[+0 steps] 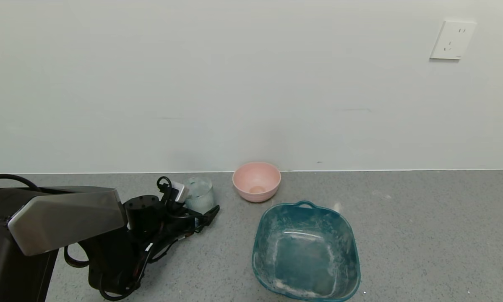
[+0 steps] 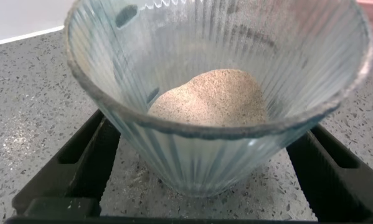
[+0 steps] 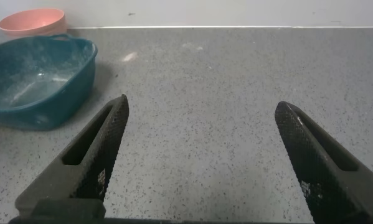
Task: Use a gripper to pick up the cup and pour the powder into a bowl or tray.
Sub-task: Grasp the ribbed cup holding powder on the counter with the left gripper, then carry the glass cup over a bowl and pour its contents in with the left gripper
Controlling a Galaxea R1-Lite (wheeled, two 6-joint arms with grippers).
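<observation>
The cup's lower sides are beside my fingers, so my left gripper would hold the cup if it closed now. It needs to close on the cup now.
The ribbed, dust-frosted cup (image 1: 199, 193) stands upright on the grey counter, left of the pink bowl (image 1: 256, 181). My left gripper (image 1: 196, 202) lies low on the counter, open, with one finger on each side of the cup. In the left wrist view the cup (image 2: 217, 155) fills the gap between the black fingers (image 2: 99, 152), which stand clear of its base. A small mound of powder (image 2: 211, 99) lies inside. The teal tray (image 1: 257, 239) sits in front of the bowl, smeared white. My right gripper (image 3: 202, 104) is open over bare counter, out of the head view.
A white wall runs along the back edge of the counter just behind cup and bowl, with a socket (image 1: 452, 40) high on the right. The right wrist view shows the tray (image 3: 49, 106) and bowl (image 3: 33, 20) off to one side.
</observation>
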